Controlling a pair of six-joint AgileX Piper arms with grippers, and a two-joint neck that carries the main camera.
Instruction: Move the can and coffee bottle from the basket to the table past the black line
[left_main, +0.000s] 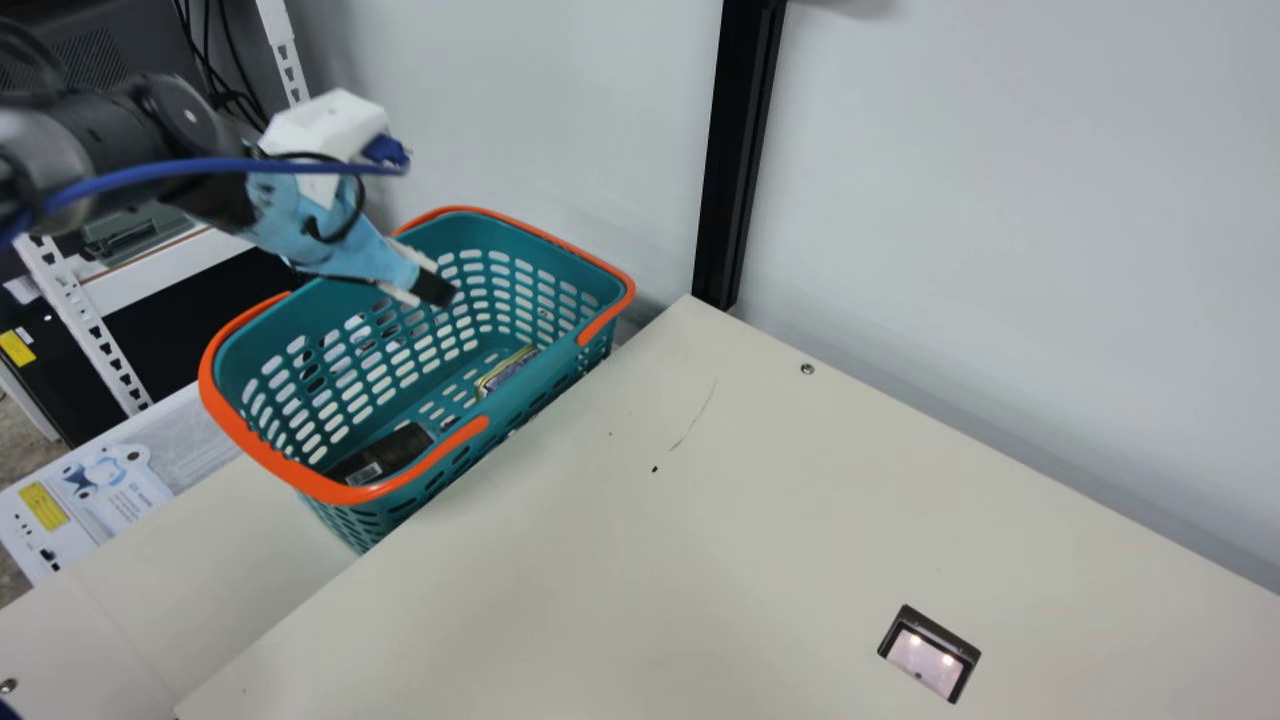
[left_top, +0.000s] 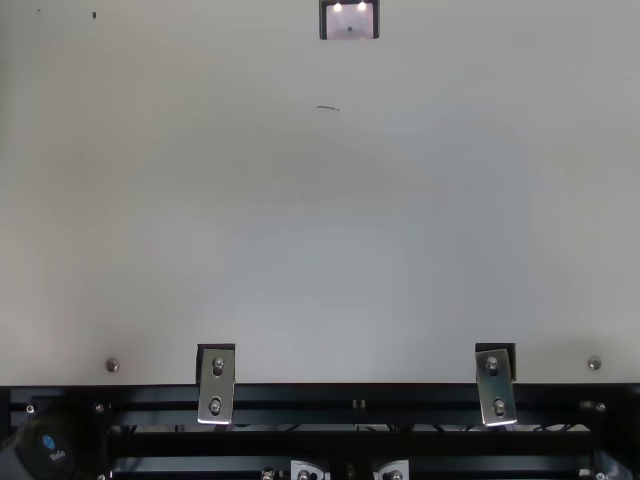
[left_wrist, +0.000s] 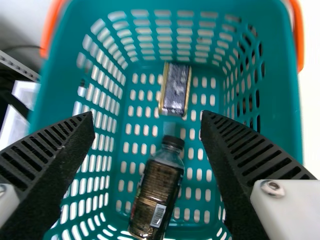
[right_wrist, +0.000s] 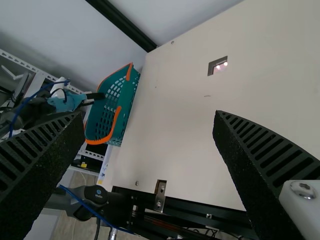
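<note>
The robot's left gripper will grab the can (left_main: 505, 370) next across its flat gold-rimmed ends, which face each other, because the can is lying on its side with rounded corners.
Over the teal basket (left_main: 545, 385) my left gripper (left_main: 435, 290) points down and inward. In the left wrist view my left gripper (left_wrist: 147, 132) is open above the basket, nothing between its fingers. On the basket floor lie the dark coffee bottle (left_wrist: 157, 192), capped end toward the can, and the can on its side. The main view shows part of the coffee bottle (left_main: 390, 455) and the can (left_main: 505, 370) behind the basket's near wall. My right gripper (right_wrist: 150, 132) is open and empty in the right wrist view, with the basket (right_wrist: 131, 95) far off.
The cream table (left_main: 700, 560) borders the basket. A small dark-framed plate (left_main: 930, 655) is set in the tabletop, and a thin black line (left_main: 695, 415) marks it. A black post (left_main: 740, 150) stands by the wall, and a metal rack (left_main: 90, 320) at the left.
</note>
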